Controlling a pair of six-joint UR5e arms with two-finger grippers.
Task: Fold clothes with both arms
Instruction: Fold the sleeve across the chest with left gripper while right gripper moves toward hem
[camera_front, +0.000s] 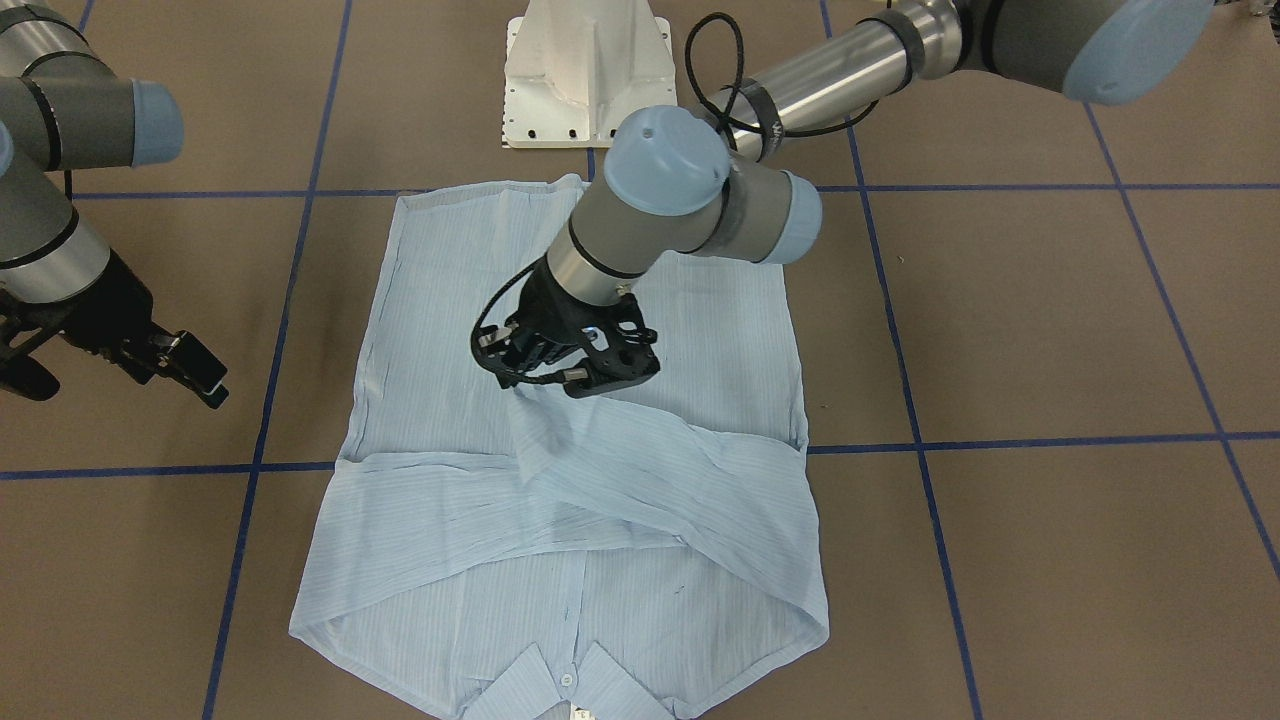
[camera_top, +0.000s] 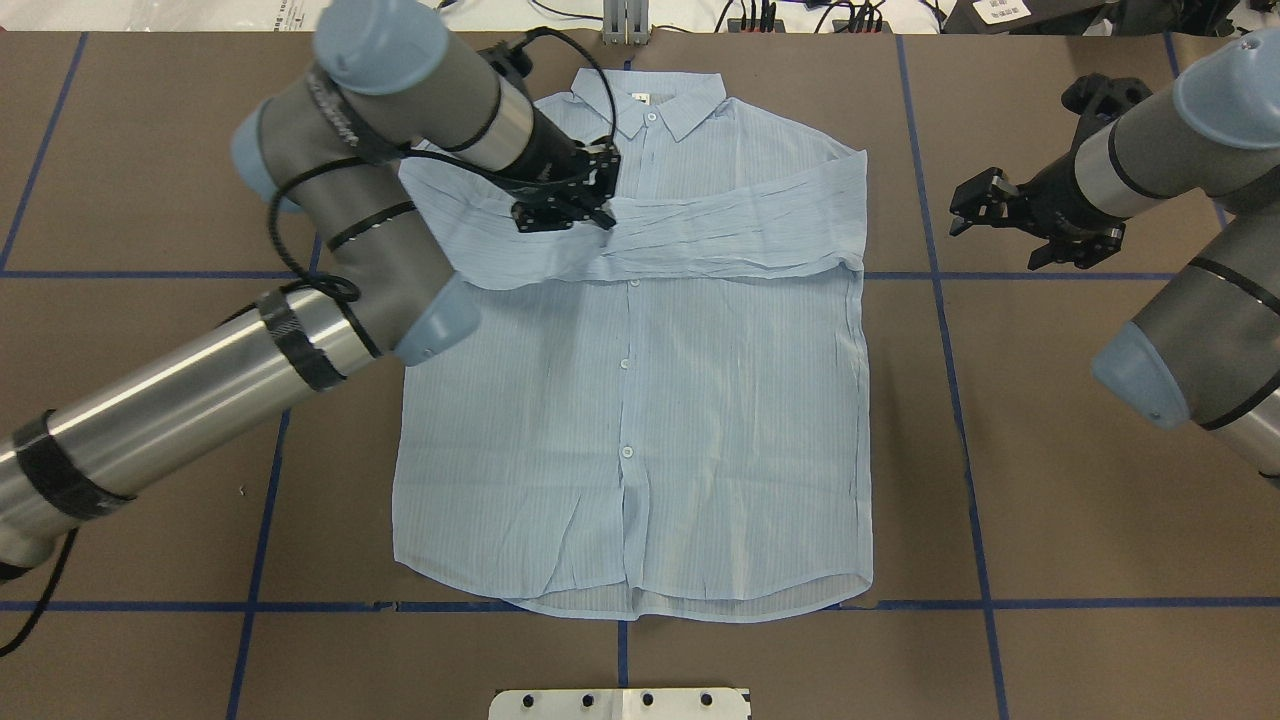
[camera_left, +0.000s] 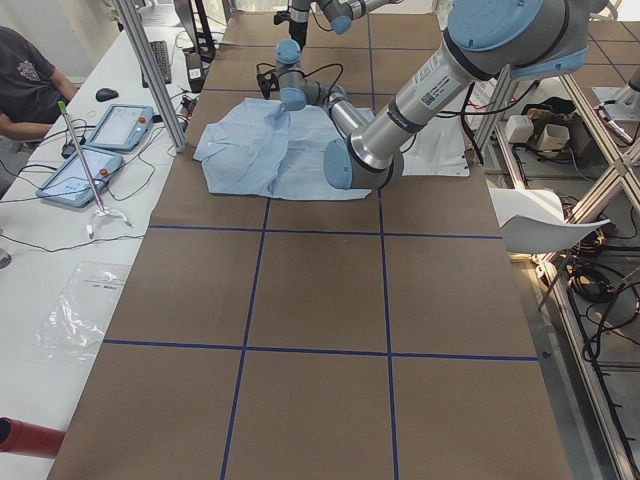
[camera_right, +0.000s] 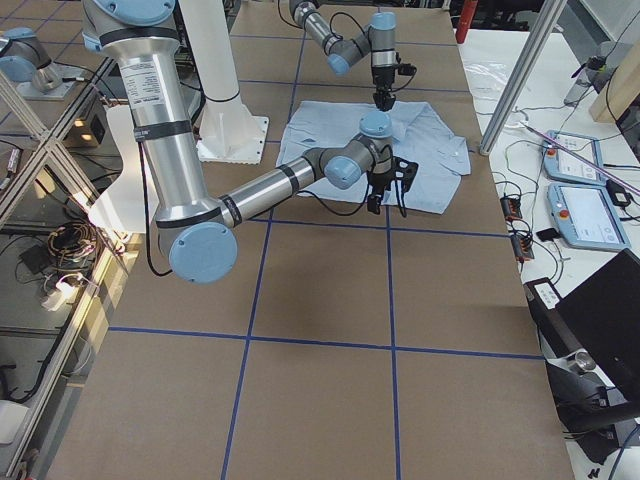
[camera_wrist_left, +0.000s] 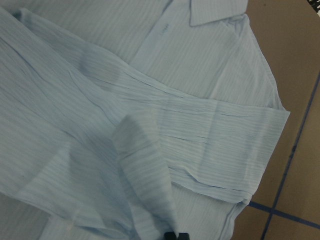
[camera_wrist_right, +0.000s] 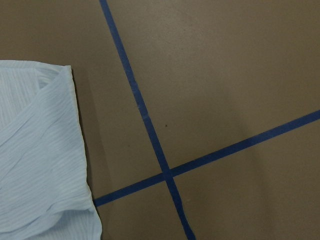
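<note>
The pinched fold (camera_front: 540, 414) stands raised, short of the other sleeve's folded edge (camera_front: 402, 460), so my left gripper should keep holding the sleeve until it lies farther across the chest.
The pale blue striped shirt (camera_top: 640, 400) lies flat, front up, collar at the far edge, both sleeves folded across the chest. It also shows in the front view (camera_front: 620, 520) and the side views (camera_left: 260, 150) (camera_right: 430, 150). My left gripper (camera_top: 565, 218) (camera_front: 585, 385) hangs over the chest, shut on a fold of the sleeve and lifting it slightly. In the left wrist view the fingertips (camera_wrist_left: 176, 235) pinch this cloth (camera_wrist_left: 145, 175). My right gripper (camera_top: 1010, 225) (camera_front: 120, 375) is open and empty, off the shirt's edge. The right wrist view shows the shirt's folded sleeve edge (camera_wrist_right: 35, 160).
The white pedestal base (camera_front: 588, 70) (camera_top: 620, 703) stands at the table's near edge. Blue tape lines (camera_wrist_right: 167, 172) cross the brown table. An operator (camera_left: 25, 80) and tablets (camera_left: 120, 125) are at a side desk beyond the table's far edge.
</note>
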